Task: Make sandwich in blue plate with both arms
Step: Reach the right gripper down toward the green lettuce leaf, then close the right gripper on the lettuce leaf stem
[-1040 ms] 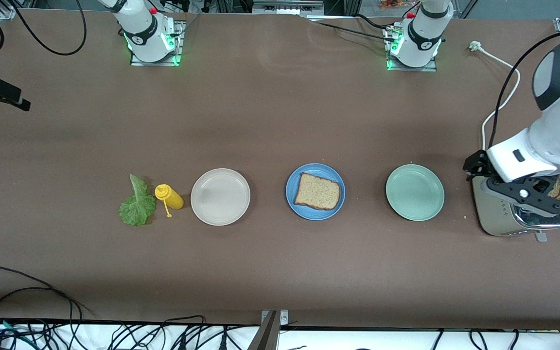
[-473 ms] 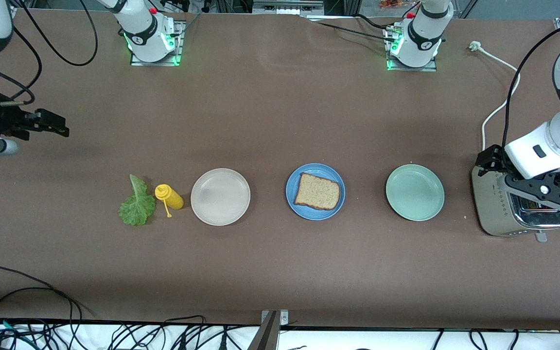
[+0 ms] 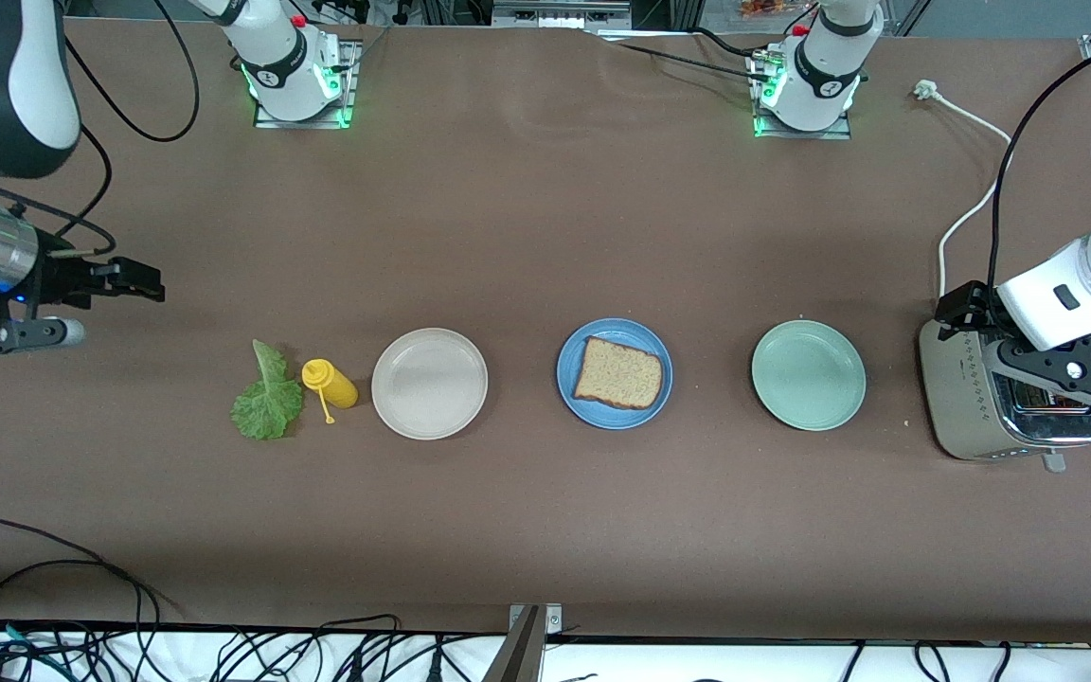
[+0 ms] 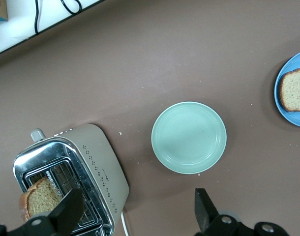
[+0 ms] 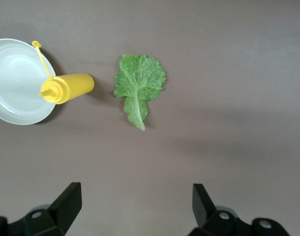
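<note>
My right gripper is to pick up the lettuce next by its pale stalk end (image 3: 266, 357) (image 5: 136, 115), because the wide frilly leaf narrows to a slim stalk.
The blue plate (image 3: 572, 398) sits mid-table with one brown bread slice (image 3: 618, 373) lying flat on it; plate (image 4: 281, 102) and slice (image 4: 294, 88) also show in the left wrist view. A second bread slice (image 4: 39, 198) stands in a slot of the toaster (image 4: 93, 162). My left gripper (image 3: 1071, 371) hangs open over the toaster (image 3: 967, 407), its fingers (image 4: 66, 212) empty and one of them above the slot. The green lettuce leaf (image 3: 267, 393) lies flat toward the right arm's end of the table. My right gripper (image 3: 134, 281) hovers open and empty above bare table, apart from the leaf (image 5: 138, 88).
A yellow squeeze bottle (image 3: 329, 383) lies on its side between the lettuce and a beige plate (image 3: 429, 383). A pale green plate (image 3: 808, 374) stands between the blue plate and the toaster. The toaster's white cord (image 3: 967, 213) runs toward the left arm's base.
The right arm has swung in from its end of the table toward the lettuce. The left gripper has shifted a little over the toaster and now hides the bread in the front view.
</note>
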Robot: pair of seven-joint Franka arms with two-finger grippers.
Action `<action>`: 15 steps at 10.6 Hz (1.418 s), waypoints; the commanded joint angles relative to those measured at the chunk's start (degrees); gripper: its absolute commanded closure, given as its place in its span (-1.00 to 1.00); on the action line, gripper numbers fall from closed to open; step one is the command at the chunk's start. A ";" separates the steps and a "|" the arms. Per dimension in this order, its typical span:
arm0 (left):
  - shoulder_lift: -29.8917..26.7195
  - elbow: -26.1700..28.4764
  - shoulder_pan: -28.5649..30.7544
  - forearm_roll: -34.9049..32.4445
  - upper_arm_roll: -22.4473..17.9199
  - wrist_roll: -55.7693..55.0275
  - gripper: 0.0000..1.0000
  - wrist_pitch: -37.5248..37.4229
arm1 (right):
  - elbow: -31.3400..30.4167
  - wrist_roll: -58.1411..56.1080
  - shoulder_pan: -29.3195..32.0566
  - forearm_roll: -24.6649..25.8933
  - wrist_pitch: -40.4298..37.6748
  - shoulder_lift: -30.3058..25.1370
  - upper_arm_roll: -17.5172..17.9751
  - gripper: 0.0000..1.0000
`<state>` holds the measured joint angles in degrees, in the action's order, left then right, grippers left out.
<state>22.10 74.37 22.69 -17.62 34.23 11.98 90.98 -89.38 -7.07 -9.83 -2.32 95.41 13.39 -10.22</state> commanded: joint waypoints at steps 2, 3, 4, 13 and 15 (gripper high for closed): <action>-0.22 -0.72 0.61 1.27 0.05 0.14 -1.00 -1.15 | 0.88 -2.34 -0.01 0.30 7.38 6.55 -0.15 -1.00; -0.22 -0.72 0.69 1.27 0.05 0.14 -1.00 -1.15 | -2.09 -2.25 -0.10 0.21 11.94 7.96 -0.06 -1.00; -0.22 -0.72 0.69 1.27 0.05 0.14 -1.00 -1.15 | -5.42 -2.25 -0.10 0.12 17.56 9.10 0.12 -1.00; -0.22 -0.63 1.92 2.94 -0.04 0.23 -1.00 -1.15 | -17.93 -2.07 -0.02 -2.07 41.78 19.48 3.72 -0.99; -0.22 -0.72 1.83 2.94 0.05 0.14 -1.00 -1.15 | -17.94 -3.03 -0.10 -1.81 42.49 20.10 3.81 -0.50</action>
<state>22.12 74.35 24.23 -15.92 34.13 11.98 90.84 -106.41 -8.34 -10.03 -3.54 136.17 33.51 -6.91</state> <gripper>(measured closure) 0.000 0.026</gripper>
